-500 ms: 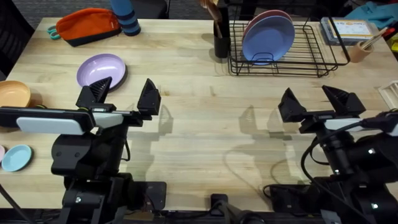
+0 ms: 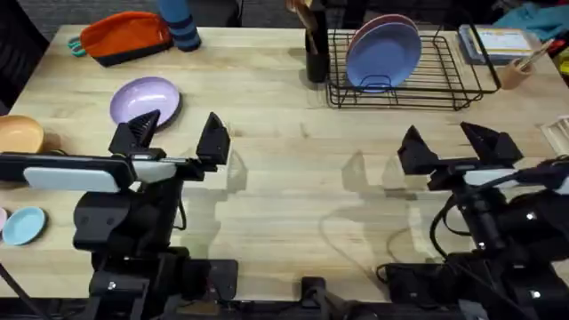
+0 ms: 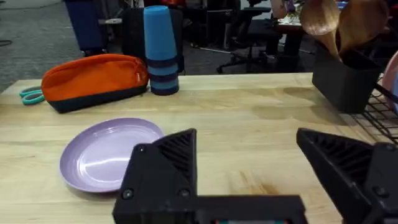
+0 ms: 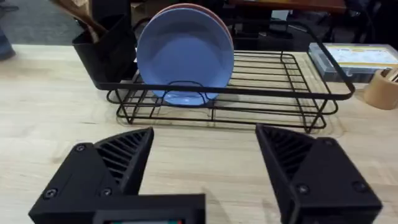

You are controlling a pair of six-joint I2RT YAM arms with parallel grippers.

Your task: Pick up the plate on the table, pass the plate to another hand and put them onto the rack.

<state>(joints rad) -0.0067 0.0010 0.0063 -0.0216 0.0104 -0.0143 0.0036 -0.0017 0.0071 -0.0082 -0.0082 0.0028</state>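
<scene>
The round top of the flat lavender plate is wider than my fingers open, so my left gripper should next grab its thin raised rim (image 2: 178,100) to pick the plate up.
The lavender plate (image 2: 144,99) lies flat on the wooden table (image 2: 293,178) at the left; the left wrist view shows the plate (image 3: 109,154) just beyond my fingers. My left gripper (image 2: 176,135) hovers open a little nearer than the plate, its one finger overlapping the plate's near rim. The black wire rack (image 2: 436,76) stands at the back right, holding a blue plate (image 2: 382,55) upright with a pink plate (image 2: 400,20) behind it. My right gripper (image 2: 452,147) is open and empty, in front of the rack (image 4: 236,93).
An orange pouch (image 2: 124,37) and stacked blue cups (image 2: 180,22) sit at the back left. A black utensil holder (image 2: 316,53) stands beside the rack. An orange bowl (image 2: 20,135) and a small blue dish (image 2: 22,225) lie at the left edge.
</scene>
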